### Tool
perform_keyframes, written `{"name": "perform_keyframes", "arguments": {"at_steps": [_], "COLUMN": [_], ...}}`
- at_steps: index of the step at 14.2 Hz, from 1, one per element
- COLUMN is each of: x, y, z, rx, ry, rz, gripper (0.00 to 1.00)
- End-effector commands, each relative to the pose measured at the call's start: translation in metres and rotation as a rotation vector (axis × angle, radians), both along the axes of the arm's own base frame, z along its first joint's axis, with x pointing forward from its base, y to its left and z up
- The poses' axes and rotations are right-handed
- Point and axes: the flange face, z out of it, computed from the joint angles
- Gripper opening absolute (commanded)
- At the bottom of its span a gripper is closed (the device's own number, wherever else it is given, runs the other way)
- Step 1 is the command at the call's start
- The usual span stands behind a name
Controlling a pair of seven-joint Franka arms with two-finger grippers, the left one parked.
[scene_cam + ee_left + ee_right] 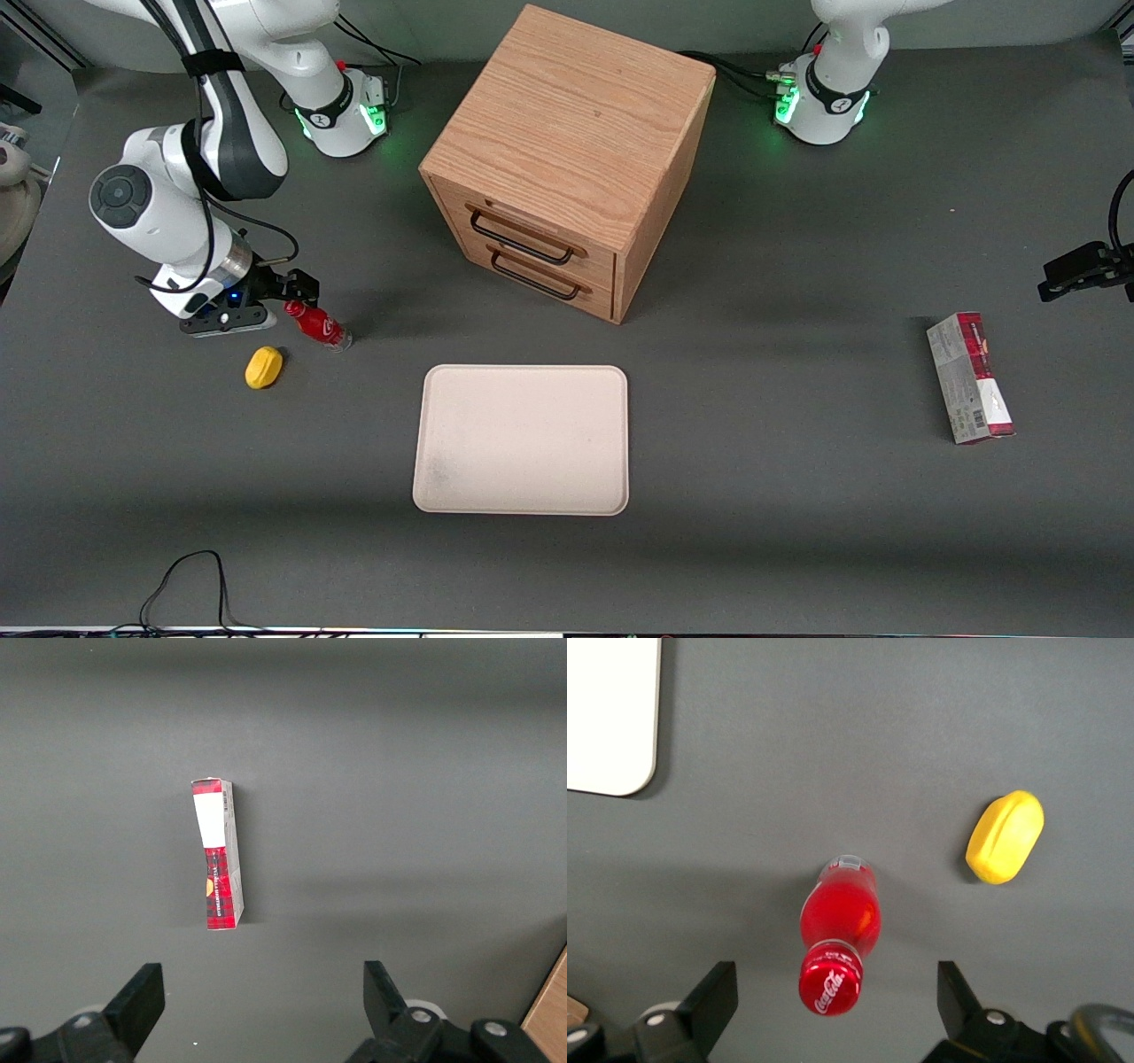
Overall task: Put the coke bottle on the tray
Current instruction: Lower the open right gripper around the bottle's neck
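The robot's right gripper will place the bottle on the cream tray (523, 439), so it will next take hold of the coke bottle by its red cap (294, 307).
The coke bottle (319, 324) is small and red with a red cap, and it stands on the dark table toward the working arm's end. My right gripper (297, 292) hovers just over its cap, open. In the right wrist view the gripper (837, 994) has one finger on each side of the cap, with wide gaps and no contact with the coke bottle (840, 917). The cream tray (523, 439) lies flat near the table's middle, nearer to the front camera than the bottle. Only a rounded corner of the tray (611, 718) shows in the right wrist view.
A yellow lemon-shaped lump (264, 367) (1005, 836) lies close beside the bottle, slightly nearer the front camera. A wooden drawer box (567, 159) stands farther back. A red and grey carton (970, 378) (218, 855) lies toward the parked arm's end.
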Motion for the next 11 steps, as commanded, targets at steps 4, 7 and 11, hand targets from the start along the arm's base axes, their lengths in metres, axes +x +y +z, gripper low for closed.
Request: {"name": "perform_keyframes", "arguments": {"at_steps": [4, 7, 11], "x": [-0.0061, -0.0076, -0.0083], "y": [-0.0005, -0.0006, -0.0015], "z": [-0.0106, -0.0118, -0.011], "rx": [-0.004, -0.005, -0.005], "ry": [-0.007, -0.004, 0.001], "rz": [0.012, 0.012, 0.009], "gripper": [1.0, 0.73, 0.0]}}
